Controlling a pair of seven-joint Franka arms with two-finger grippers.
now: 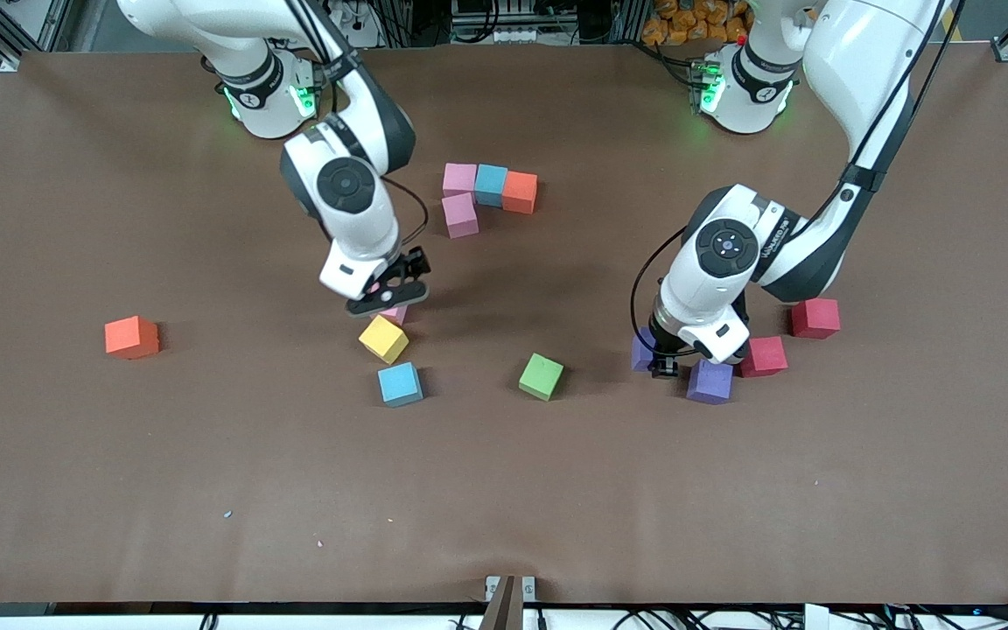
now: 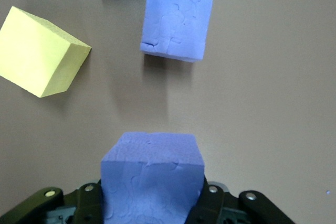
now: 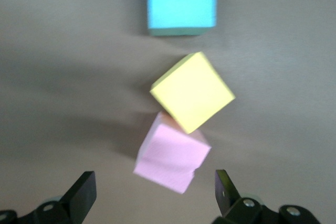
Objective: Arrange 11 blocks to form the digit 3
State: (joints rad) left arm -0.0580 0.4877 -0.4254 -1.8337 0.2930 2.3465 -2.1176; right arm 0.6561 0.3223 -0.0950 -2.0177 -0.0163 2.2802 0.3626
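Observation:
My right gripper takes hold of the pink block by its open facing sides next, since a corner of the yellow block (image 1: pixel 381 319) crowds it.
Low over the table at the left arm's end, my left gripper (image 1: pixel 663 363) (image 2: pixel 152 195) is shut on a purple block (image 1: pixel 642 348) (image 2: pixel 152 174). A second purple block (image 1: pixel 710 381) (image 2: pixel 177 22) lies beside it, and a yellow block (image 2: pixel 39 51) shows in the left wrist view. My right gripper (image 1: pixel 388 302) (image 3: pixel 155 195) hangs open just above a pink block (image 1: pixel 396 312) (image 3: pixel 170 158). Nearer the front camera than that pink block lie a yellow block (image 1: pixel 383 339) (image 3: pixel 193 92) and a blue block (image 1: pixel 400 383) (image 3: pixel 181 1). Two pink blocks (image 1: pixel 459 179) (image 1: pixel 459 215), a blue block (image 1: pixel 492 184) and an orange block (image 1: pixel 519 192) form a cluster nearer the bases. A green block (image 1: pixel 542 376) lies apart.
Two red cubes (image 1: pixel 763 356) (image 1: pixel 815 318) sit close to the left gripper, under the left arm. An orange-red cube (image 1: pixel 131 337) lies alone toward the right arm's end of the table. Brown table (image 1: pixel 504 490) stretches bare toward the front camera.

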